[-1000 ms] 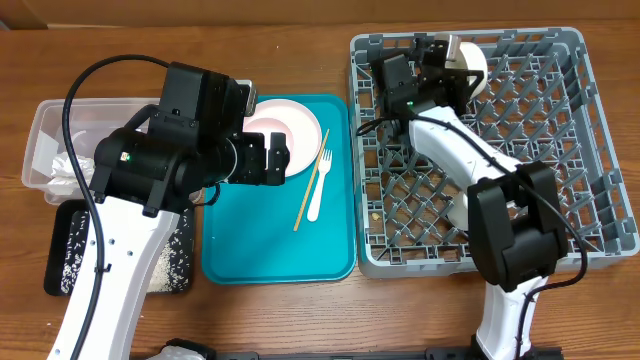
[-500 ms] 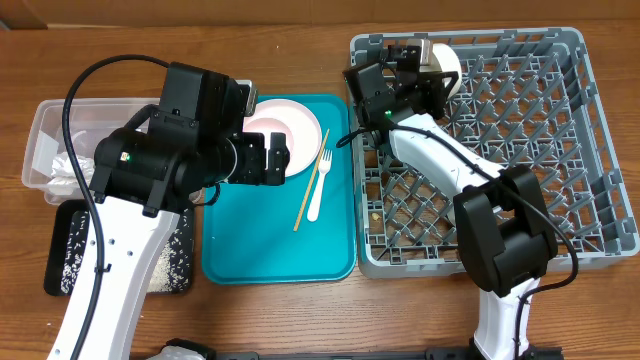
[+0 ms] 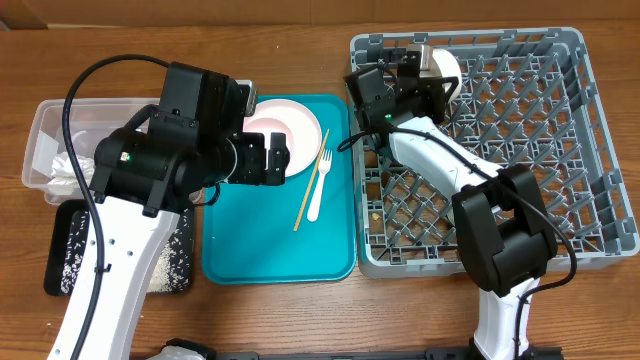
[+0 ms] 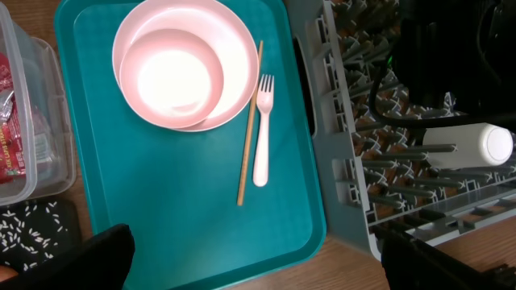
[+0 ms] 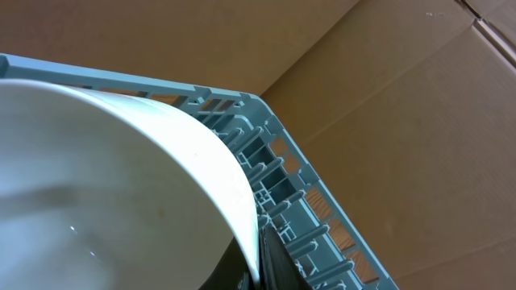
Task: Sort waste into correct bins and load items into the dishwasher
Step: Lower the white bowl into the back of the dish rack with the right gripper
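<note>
The white bowl's outer side (image 3: 449, 68) is low inside the rack's back rim (image 3: 485, 37) and over the rack's wires, so the robot's right gripper needs to release the bowl.
My right gripper (image 5: 260, 259) is shut on the rim of a white bowl (image 5: 105, 177). It holds the bowl on edge over the back left corner of the grey dishwasher rack (image 3: 560, 150); the bowl (image 3: 447, 62) also shows from above. My left gripper (image 4: 258, 272) hangs open and empty over the teal tray (image 4: 161, 209). On that tray lie the pink plate (image 4: 181, 64), a white fork (image 4: 262, 137) and a wooden chopstick (image 4: 250, 121), side by side right of the plate.
The clear tub (image 3: 50, 125) at the far left holds white napkins (image 3: 62, 165) and a red wrapper (image 4: 12, 80). The black tray (image 3: 70, 260) in front of it carries rice-like scraps. A cardboard wall (image 5: 403, 97) stands behind the rack.
My right gripper has carried the bowl leftward along the rack's back edge, most of it in the first half second. The left arm has not moved.
</note>
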{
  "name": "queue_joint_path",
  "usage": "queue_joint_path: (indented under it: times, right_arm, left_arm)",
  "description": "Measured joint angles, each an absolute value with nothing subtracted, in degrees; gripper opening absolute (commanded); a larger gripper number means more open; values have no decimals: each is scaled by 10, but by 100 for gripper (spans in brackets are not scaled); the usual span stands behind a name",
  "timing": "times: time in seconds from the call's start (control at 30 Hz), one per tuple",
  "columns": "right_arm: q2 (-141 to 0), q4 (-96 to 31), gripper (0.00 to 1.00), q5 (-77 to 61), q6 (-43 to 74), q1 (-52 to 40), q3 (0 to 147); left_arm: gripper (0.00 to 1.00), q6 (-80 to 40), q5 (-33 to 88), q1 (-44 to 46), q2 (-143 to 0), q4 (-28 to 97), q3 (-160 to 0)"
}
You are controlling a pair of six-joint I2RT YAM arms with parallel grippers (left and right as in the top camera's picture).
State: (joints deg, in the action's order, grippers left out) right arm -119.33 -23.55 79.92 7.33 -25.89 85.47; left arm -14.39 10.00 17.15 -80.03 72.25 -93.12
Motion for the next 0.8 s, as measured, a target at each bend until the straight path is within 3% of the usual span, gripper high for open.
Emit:
queue_joint_path:
  times: [0.27, 0.73, 0.8]
  right_arm:
    - [-1193, -236, 25, 797, 79, -260, 854]
    - [-1193, -236, 22, 797, 81, -282, 854]
    - [-1193, -237, 28, 797, 81, -282, 854]
  left_arm:
    - [100, -144, 100, 171, -800, 722, -931]
    - [100, -144, 100, 171, -800, 722, -931]
    - [100, -144, 100, 171, -800, 722, -931]
